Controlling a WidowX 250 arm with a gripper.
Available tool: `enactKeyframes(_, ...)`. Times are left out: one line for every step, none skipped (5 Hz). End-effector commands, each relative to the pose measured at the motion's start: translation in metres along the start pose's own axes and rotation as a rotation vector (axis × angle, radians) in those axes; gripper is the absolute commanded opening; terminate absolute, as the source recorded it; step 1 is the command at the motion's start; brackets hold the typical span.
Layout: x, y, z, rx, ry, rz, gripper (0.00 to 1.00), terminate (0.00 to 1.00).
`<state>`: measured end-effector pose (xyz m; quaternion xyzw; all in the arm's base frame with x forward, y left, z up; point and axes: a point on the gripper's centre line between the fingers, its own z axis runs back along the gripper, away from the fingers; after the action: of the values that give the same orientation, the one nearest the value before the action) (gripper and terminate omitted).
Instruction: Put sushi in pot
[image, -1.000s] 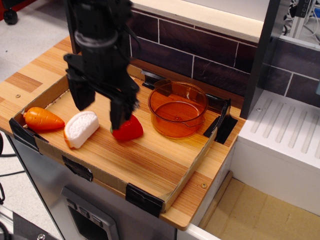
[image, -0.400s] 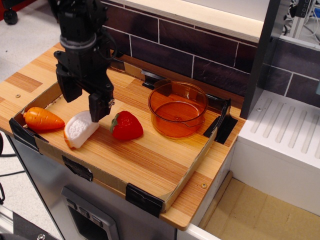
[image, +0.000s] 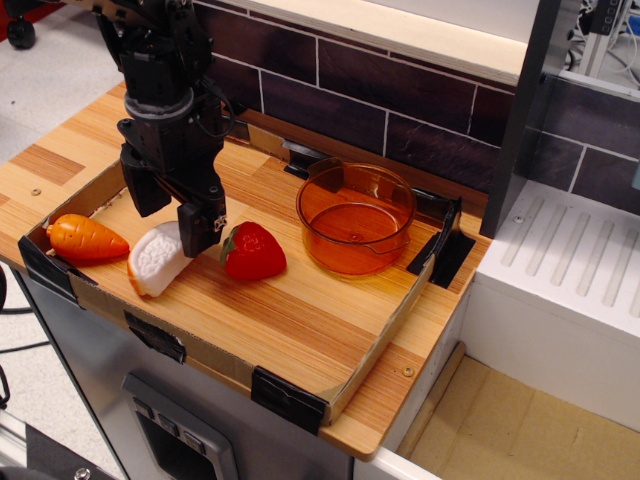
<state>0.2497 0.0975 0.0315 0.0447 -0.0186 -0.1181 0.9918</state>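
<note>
My gripper grabs the sushi by its white body (image: 168, 251) next. Then it puts the sushi in the orange pot (image: 356, 222).
The sushi (image: 156, 261), a white half-round toy with a bumpy top and an orange side, lies at the front left of the wooden tray. My black gripper (image: 170, 213) is open and hangs just above the sushi's far edge, one finger on each side of its back part. It holds nothing. The pot (image: 355, 217), round and transparent orange, stands empty at the back right of the tray, well to the right of the gripper.
A red strawberry (image: 254, 252) lies right of the sushi, near the gripper's right finger. An orange carrot (image: 86, 238) lies to the sushi's left. The wooden tray (image: 300, 330) has low walls with black taped corners. A tiled wall stands behind.
The gripper has moved left from over the strawberry to over the sushi and has come lower. The toys and the pot have not moved.
</note>
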Motion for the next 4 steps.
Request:
enactKeyframes(0.004, 0.007, 0.000, 0.005, -0.005, 0.001, 1.00, 0.00)
enactKeyframes(0.003, 0.009, -0.010, 0.030, 0.006, -0.002, 1.00, 0.00)
enactKeyframes(0.004, 0.009, -0.015, 0.038, 0.017, 0.011, 1.00, 0.00)
enactKeyframes(0.001, 0.008, -0.018, 0.041, 0.021, -0.002, 1.00, 0.00)
